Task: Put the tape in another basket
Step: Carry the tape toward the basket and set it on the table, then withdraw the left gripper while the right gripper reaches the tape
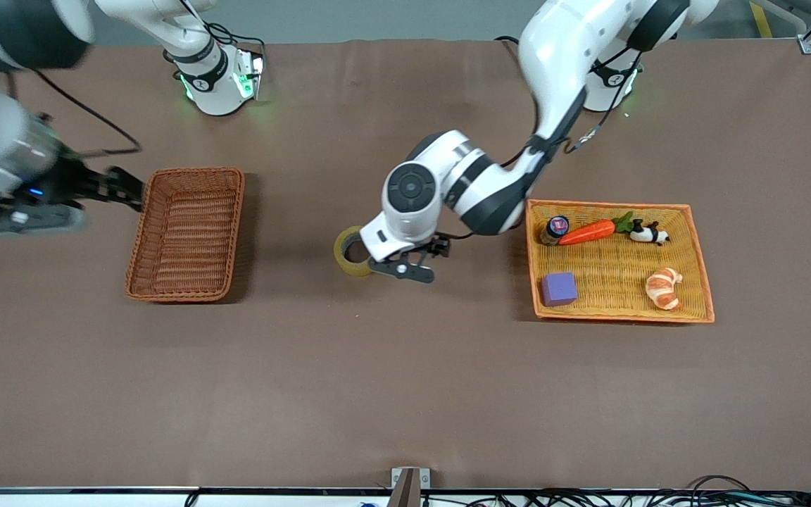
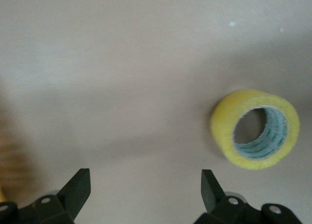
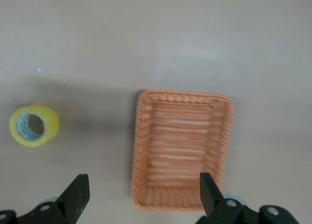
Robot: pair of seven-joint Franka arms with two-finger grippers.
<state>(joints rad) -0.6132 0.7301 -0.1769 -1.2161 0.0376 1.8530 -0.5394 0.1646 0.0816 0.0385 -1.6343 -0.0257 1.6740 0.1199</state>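
My right gripper grabs the tape's yellow ring wall [image 1: 341, 252] next, to move the tape into the reddish-brown basket [image 1: 187, 236].
The tape [image 1: 349, 252], a yellowish ring with a grey core, rests on the bare table between the two baskets, apart from both. My left gripper [image 1: 405, 270] hovers low beside it, on the side toward the left arm's end of the table. In the left wrist view the left gripper [image 2: 145, 179] is open with only table between its fingers, and the tape [image 2: 256, 129] sits off to one side. The reddish-brown basket [image 1: 187, 236] is empty. My right gripper [image 1: 131, 191] hangs open beside that basket, with the basket [image 3: 181, 148] and tape [image 3: 34, 125] below it.
A flat orange-yellow tray [image 1: 700, 267] toward the left arm's end holds a carrot [image 1: 586, 232], a purple block [image 1: 559, 289], a croissant [image 1: 663, 287], a panda figure [image 1: 649, 233] and a small jar [image 1: 555, 229]. Cables run along the table's front edge.
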